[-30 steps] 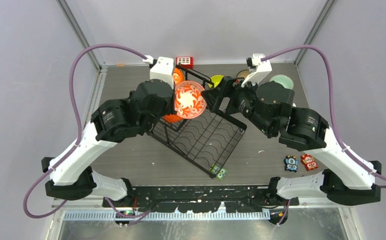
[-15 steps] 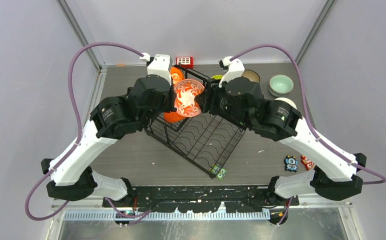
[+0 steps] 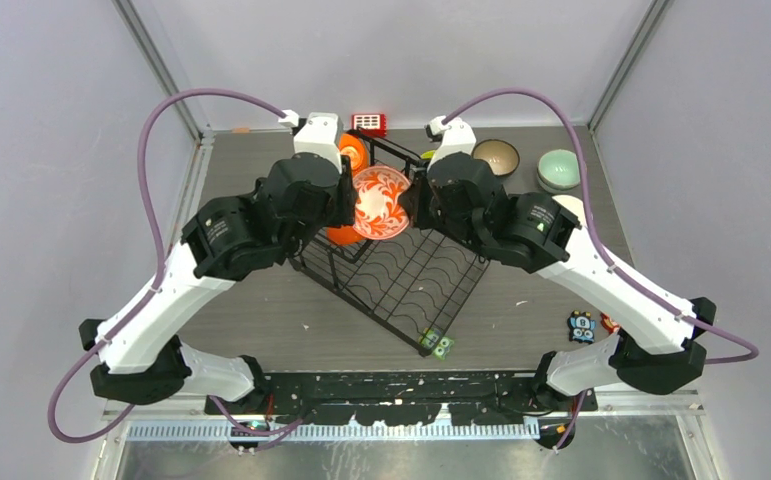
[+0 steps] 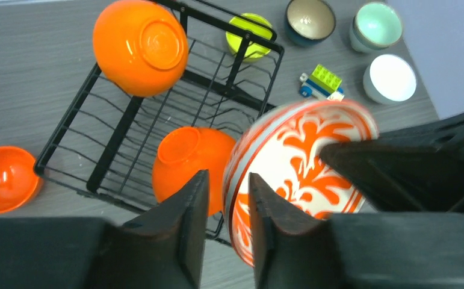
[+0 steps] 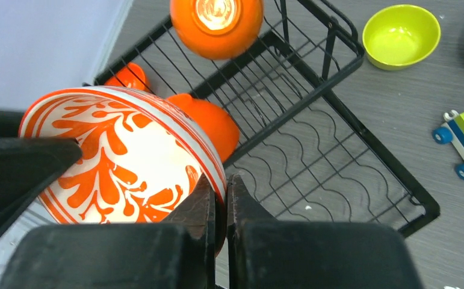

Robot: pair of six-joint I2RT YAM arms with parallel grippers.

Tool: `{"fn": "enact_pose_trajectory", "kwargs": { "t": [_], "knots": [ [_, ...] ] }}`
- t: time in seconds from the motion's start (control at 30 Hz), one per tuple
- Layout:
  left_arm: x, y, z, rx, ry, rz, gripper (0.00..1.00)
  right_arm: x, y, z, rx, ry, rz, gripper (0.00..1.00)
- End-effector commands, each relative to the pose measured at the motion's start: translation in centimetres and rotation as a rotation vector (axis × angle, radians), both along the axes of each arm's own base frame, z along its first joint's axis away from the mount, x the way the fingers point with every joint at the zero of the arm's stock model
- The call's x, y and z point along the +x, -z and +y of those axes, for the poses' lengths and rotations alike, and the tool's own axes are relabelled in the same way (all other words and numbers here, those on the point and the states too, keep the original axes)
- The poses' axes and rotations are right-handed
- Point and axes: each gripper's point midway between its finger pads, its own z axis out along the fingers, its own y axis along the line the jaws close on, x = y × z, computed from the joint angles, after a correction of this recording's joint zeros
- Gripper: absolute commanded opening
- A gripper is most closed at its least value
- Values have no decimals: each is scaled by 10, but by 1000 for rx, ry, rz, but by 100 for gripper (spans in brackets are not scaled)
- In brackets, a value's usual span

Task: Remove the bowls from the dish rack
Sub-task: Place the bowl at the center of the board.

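Note:
The white floral bowl is in my right gripper, above the black dish rack. My left gripper will pinch the bowl by its free rim to take it over from my right gripper.
The white bowl with red floral pattern is held open side up above the black dish rack, between both arms. My right gripper is shut on its rim. My left gripper straddles the opposite rim, its jaws slightly apart with a gap beside the bowl wall. One orange bowl sits upside down on the rack's raised section. Another orange bowl lies in the rack below the floral bowl.
An orange bowl rests on the table left of the rack. Lime green, dark brown, mint and white bowls stand at the back right. Toy blocks, a red gridded block and toy figures lie about.
My right arm swung left to the floral bowl and shut on its rim. My left gripper's jaws have loosened around the opposite rim.

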Motion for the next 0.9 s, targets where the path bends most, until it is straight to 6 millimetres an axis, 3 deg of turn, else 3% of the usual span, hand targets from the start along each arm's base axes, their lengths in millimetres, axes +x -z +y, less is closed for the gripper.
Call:
{"fn": "enact_pose_trajectory", "kwargs": {
  "t": [0.0, 0.17, 0.27, 0.43, 0.53, 0.67, 0.87],
  "knots": [
    [2, -33, 1, -142, -12, -71, 40, -6, -23, -5, 36, -7, -32, 1],
    [-1, -33, 4, -150, -9, -81, 68, -10, -28, -14, 30, -7, -42, 1],
    [-3, -34, 9, -156, -11, -90, 76, -15, -28, -14, 33, -37, -36, 1],
    [-14, -31, 22, -130, 27, -99, 78, -39, -17, -9, 11, -186, 7, 1],
    [-30, -19, 15, -120, 138, -51, 76, -47, -4, -14, -16, -211, 33, 1],
    [-50, 11, 8, -62, 238, 68, 74, -52, 6, -20, -41, -219, 55, 1],
    [-69, 28, -9, -68, 344, 167, 66, -52, 12, -14, -60, -224, 88, 1]
  ]
}}
